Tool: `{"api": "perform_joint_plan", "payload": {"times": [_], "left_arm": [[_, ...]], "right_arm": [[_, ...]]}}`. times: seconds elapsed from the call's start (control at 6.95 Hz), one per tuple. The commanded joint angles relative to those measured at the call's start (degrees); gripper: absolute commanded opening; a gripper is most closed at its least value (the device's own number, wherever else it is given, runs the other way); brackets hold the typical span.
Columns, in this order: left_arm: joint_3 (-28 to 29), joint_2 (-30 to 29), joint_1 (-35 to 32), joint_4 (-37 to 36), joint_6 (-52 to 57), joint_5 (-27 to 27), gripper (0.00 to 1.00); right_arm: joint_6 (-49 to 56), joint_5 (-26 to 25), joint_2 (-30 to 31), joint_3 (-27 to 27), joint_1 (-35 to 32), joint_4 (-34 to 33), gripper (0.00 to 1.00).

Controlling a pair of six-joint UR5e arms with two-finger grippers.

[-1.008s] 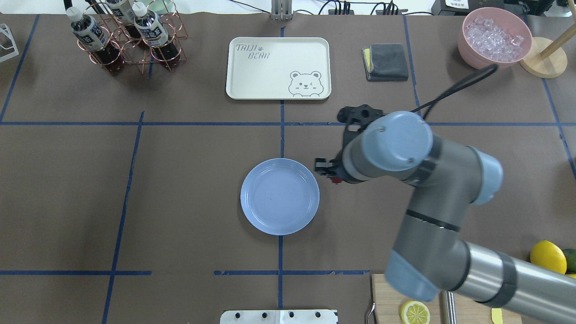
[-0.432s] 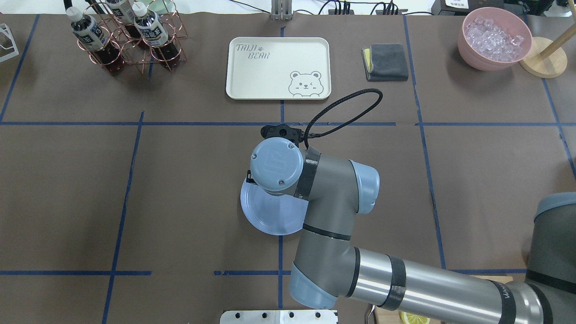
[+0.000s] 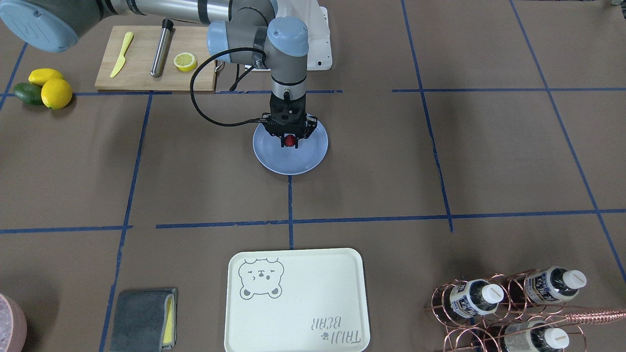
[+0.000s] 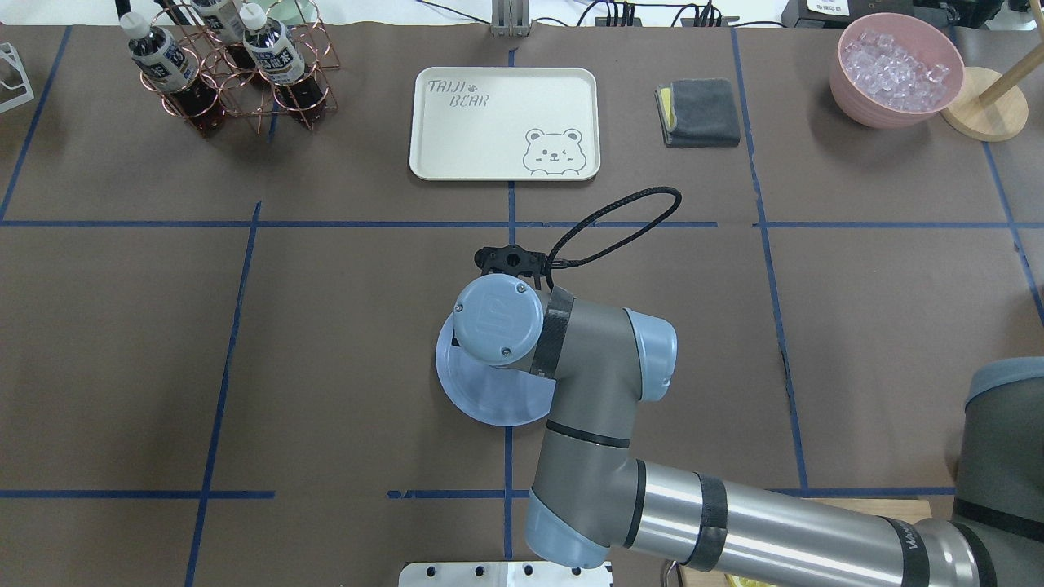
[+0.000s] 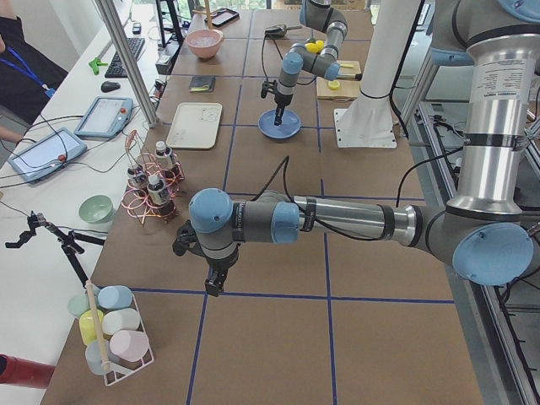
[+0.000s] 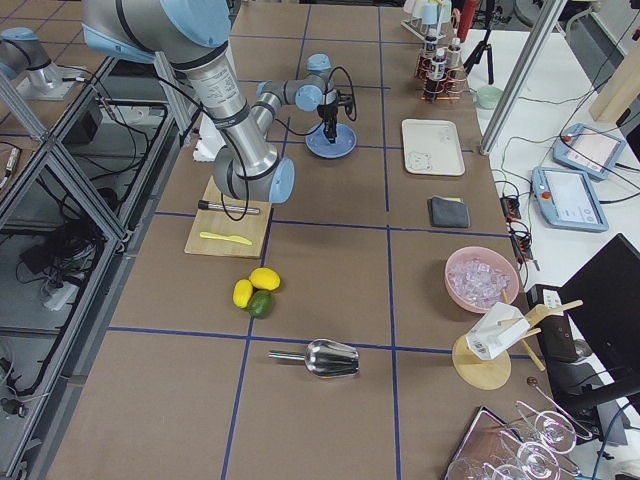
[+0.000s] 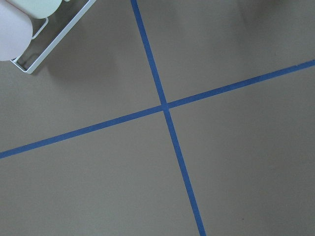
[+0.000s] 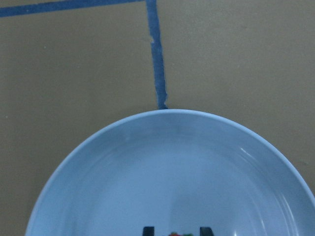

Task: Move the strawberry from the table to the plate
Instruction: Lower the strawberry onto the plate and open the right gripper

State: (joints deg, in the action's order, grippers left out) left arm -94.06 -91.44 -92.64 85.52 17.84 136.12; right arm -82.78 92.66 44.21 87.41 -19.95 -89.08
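The strawberry's lower edge touches the plate's middle and the strawberry would stay there if I opened now, so my right gripper needs to let go of it.
The light-blue plate (image 3: 293, 164) lies near the middle of the brown table (image 3: 440, 161). My right gripper (image 3: 290, 142) points straight down over the plate, shut on the small red strawberry (image 3: 290, 140), which hangs just above the plate's inside. In the right wrist view the plate (image 8: 172, 167) fills the lower half, with the dark fingertips (image 8: 147, 230) and a sliver of the strawberry (image 8: 175, 234) at the bottom edge. From overhead the wrist hides the gripper and berry; only part of the plate (image 4: 489, 399) shows. My left gripper (image 5: 215, 285) hovers over bare table far off; I cannot tell its state.
A cream bear tray (image 3: 296, 298) lies across the table from the robot. A cutting board (image 3: 142, 73) with a lemon half (image 3: 185, 61), lemons (image 3: 49, 88), a grey cloth (image 3: 144, 318), a bottle rack (image 3: 508, 303) and a pink bowl (image 4: 897, 69) stand around the edges.
My right arm has swung left with the strawberry, from beside the plate's right rim to directly over the plate, then settled slightly.
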Motion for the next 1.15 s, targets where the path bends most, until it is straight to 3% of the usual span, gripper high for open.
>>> {"api": "perform_joint_plan", "payload": {"times": [0.0,0.14,0.43,0.72,1.01], "left_arm": [[0.0,0.0,0.0,0.0,0.0,0.0,1.0],[0.1,0.0,0.0,0.0,0.0,0.0,1.0],[0.1,0.0,0.0,0.0,0.0,0.0,1.0],[0.1,0.0,0.0,0.0,0.0,0.0,1.0],[0.1,0.1,0.0,-0.1,0.0,0.0,1.0]], "right_arm": [[0.0,0.0,-0.2,-0.2,0.4,0.2,0.0],[0.0,0.0,-0.1,-0.2,0.3,0.2,0.0],[0.0,-0.1,0.2,-0.2,0.3,0.2,0.26],[0.0,-1.2,0.1,-0.1,0.3,0.3,1.0],[0.2,-1.2,0.0,0.2,0.3,0.3,1.0]]}}
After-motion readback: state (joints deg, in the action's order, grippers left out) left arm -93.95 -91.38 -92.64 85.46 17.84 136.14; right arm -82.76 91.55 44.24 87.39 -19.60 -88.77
